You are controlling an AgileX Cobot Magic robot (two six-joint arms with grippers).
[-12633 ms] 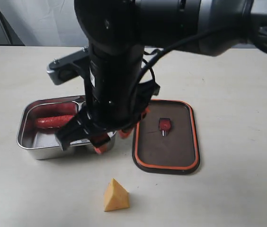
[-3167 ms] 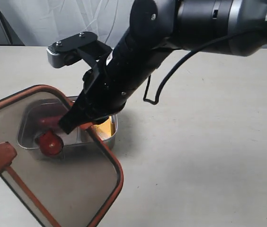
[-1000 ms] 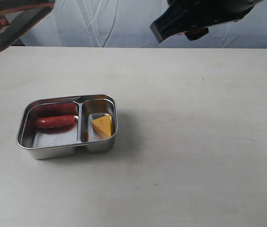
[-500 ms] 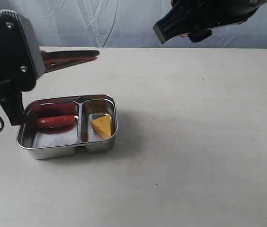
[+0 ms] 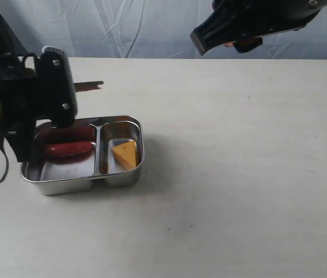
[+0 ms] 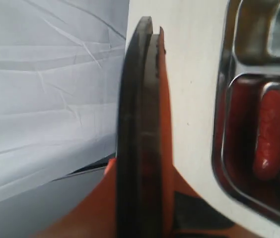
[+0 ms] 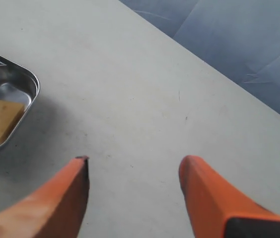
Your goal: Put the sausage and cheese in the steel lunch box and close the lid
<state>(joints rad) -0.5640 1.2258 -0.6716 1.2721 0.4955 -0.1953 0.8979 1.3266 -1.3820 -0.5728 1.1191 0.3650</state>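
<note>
My left gripper needs to go down about 12 cm and about 7 cm across, to bring the lid over the box, before it releases it, because the dark lid hangs high above the lunch box [image 5: 117, 117] and too far to the left.
The steel lunch box [image 5: 119, 177] sits left of centre on the table. The red sausage [image 5: 68, 149] lies in its larger compartment and the yellow cheese [image 5: 126, 153] wedge in the smaller one. My left gripper [image 6: 140, 173] is shut on the dark lid [image 6: 139, 99], which shows edge-on with its orange seal. In the exterior view the lid [image 5: 89, 86] pokes out level behind the left arm, above the box's far left side. My right gripper [image 7: 132, 166] is open and holds nothing, high over the bare table to the right of the box [image 7: 31, 84].
The left arm's black wrist [image 5: 30, 110] hangs over the box's far left corner and hides part of it. The right arm [image 5: 256, 23] is raised at the top right. A pale backdrop cloth [image 5: 140, 29] stands behind the table's far edge.
The left arm has taken up the lid, which has turned edge-on and now hangs high above the box's back left. The right arm has risen and moved off to the right.
</note>
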